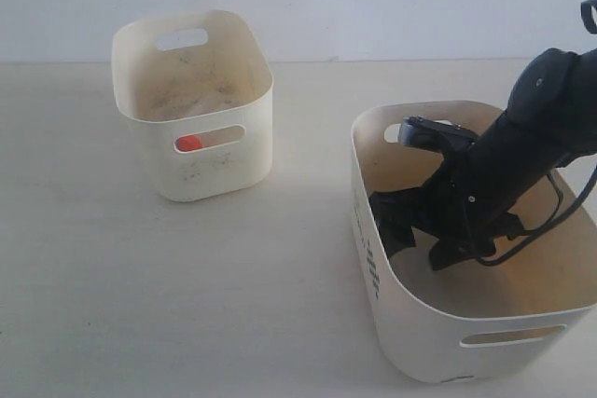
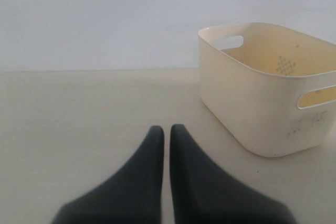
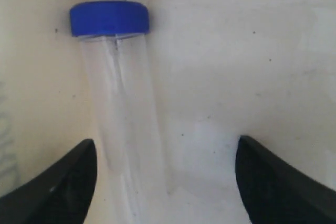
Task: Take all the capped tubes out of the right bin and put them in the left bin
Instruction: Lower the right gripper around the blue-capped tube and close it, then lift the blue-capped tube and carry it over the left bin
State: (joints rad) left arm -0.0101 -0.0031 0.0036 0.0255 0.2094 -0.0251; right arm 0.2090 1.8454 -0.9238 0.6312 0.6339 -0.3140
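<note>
The right gripper's fingers reach down beside the clear tube below its blue cap (image 3: 109, 18), so they would hold the tube if they closed now. The right gripper needs to close on the tube.
A clear capped tube (image 3: 122, 108) with a blue cap (image 3: 109, 18) lies on the speckled floor of the right bin (image 3: 252, 66), close to one wall. My right gripper (image 3: 165, 150) is open just above it, the tube lying between the fingers and nearer one of them. Seen from outside, the right gripper (image 1: 396, 219) reaches down inside the wide right bin (image 1: 415, 328). The smaller left bin (image 1: 216, 170) shows an orange cap (image 1: 188, 144) through its slot handle. My left gripper (image 2: 167, 129) is shut on nothing, well above the table, with the left bin (image 2: 252, 108) off to one side.
Both bins stand on a pale table (image 1: 140, 305) against a white wall. Black printed marks (image 1: 366, 244) run down the right bin's side. A cable (image 1: 560, 207) loops off the right arm inside that bin. The left arm is outside the exterior view.
</note>
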